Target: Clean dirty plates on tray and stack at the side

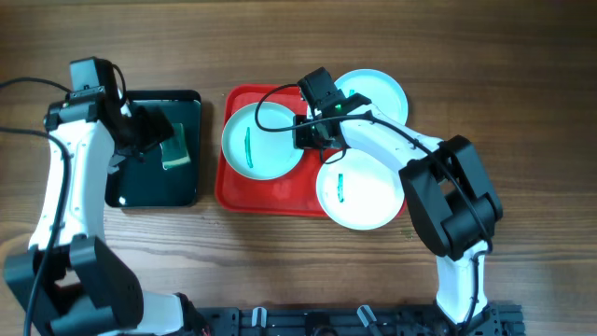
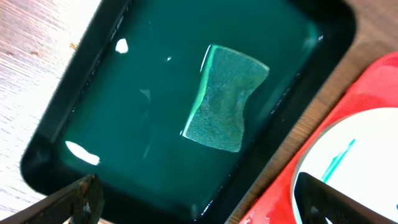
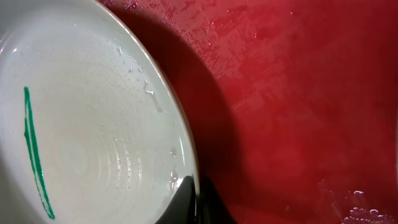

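Observation:
My left gripper grabs the green sponge across its narrow middle next, leaving a wide end free to clean.
The red tray point(image 1: 270, 191) holds a dirty plate point(image 1: 261, 140) at its left with a green smear. A second smeared plate point(image 1: 359, 191) overlaps the tray's right front. A third plate point(image 1: 378, 93) lies at the back right, partly under my right arm. My right gripper point(image 1: 312, 131) is shut on the right rim of the left plate; the right wrist view shows its fingers point(image 3: 193, 199) pinching that plate point(image 3: 93, 124) over the tray point(image 3: 298, 93). My left gripper point(image 1: 149, 131) is open and empty above the dark tray. In the left wrist view its fingers point(image 2: 199, 205) are spread wide.
A dark green-black tray point(image 1: 140, 182) sits left of the red tray, with a green sponge point(image 1: 175, 149) lying in shallow water. The left wrist view shows the sponge point(image 2: 227, 99), the dark tray point(image 2: 124, 106), the red tray's edge point(image 2: 367, 93) and the left plate point(image 2: 348, 155).

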Tool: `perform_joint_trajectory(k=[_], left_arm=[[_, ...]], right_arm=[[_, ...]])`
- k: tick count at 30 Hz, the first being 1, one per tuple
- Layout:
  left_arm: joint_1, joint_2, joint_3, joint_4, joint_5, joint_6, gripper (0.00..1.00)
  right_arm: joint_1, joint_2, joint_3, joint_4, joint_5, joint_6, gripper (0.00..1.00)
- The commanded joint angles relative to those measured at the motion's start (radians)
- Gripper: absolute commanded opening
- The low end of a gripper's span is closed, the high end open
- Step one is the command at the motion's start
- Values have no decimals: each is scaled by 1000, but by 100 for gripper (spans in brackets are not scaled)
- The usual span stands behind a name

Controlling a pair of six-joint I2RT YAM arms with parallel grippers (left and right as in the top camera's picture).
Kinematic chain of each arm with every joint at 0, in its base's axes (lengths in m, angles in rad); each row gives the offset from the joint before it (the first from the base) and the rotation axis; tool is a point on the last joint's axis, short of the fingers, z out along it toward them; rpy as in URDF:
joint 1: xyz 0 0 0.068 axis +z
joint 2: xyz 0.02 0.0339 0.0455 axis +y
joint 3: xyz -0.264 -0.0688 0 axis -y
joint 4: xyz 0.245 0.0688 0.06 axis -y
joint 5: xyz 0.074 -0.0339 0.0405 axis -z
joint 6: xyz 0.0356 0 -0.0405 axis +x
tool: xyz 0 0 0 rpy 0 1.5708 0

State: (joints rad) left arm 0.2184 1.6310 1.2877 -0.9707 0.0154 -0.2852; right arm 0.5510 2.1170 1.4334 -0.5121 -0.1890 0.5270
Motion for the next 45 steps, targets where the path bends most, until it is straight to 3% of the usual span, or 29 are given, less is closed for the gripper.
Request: perform_joint_trajectory(k=[1, 4, 15, 18, 23, 28, 31, 32, 33, 34, 39, 45], left_arm=[[2, 49, 5, 2, -5, 26, 95], [2, 69, 5, 2, 52, 101, 93], [2, 71, 5, 26, 55, 130, 97], [2, 72, 5, 49, 80, 171, 93], [2, 101, 5, 73, 81, 197, 78], [2, 179, 5, 90, 81, 196, 76], [1, 217, 5, 133, 82, 200, 63], [0, 226, 5, 148, 81, 204, 53], [0, 240, 5, 171, 81, 209, 35], [0, 251, 5, 185, 81, 227, 31], [0, 306, 5, 240, 81, 256, 31], [-28, 311, 5, 260, 89, 305, 40]], right_arm=[[5, 23, 14, -12, 18, -4, 4], [4, 23, 14, -13, 18, -5, 4], [4, 23, 14, -12, 17, -15, 4], [4, 23, 14, -12, 17, -16, 4], [4, 23, 14, -11, 17, -24, 4], [4, 23, 14, -8, 17, -27, 4], [4, 23, 14, -8, 17, -27, 4], [4, 23, 14, -7, 17, -27, 4], [4, 23, 14, -5, 17, -27, 4], [4, 23, 14, -4, 17, -27, 4], [4, 23, 14, -4, 17, -28, 4], [4, 23, 14, -3, 17, -28, 4]])
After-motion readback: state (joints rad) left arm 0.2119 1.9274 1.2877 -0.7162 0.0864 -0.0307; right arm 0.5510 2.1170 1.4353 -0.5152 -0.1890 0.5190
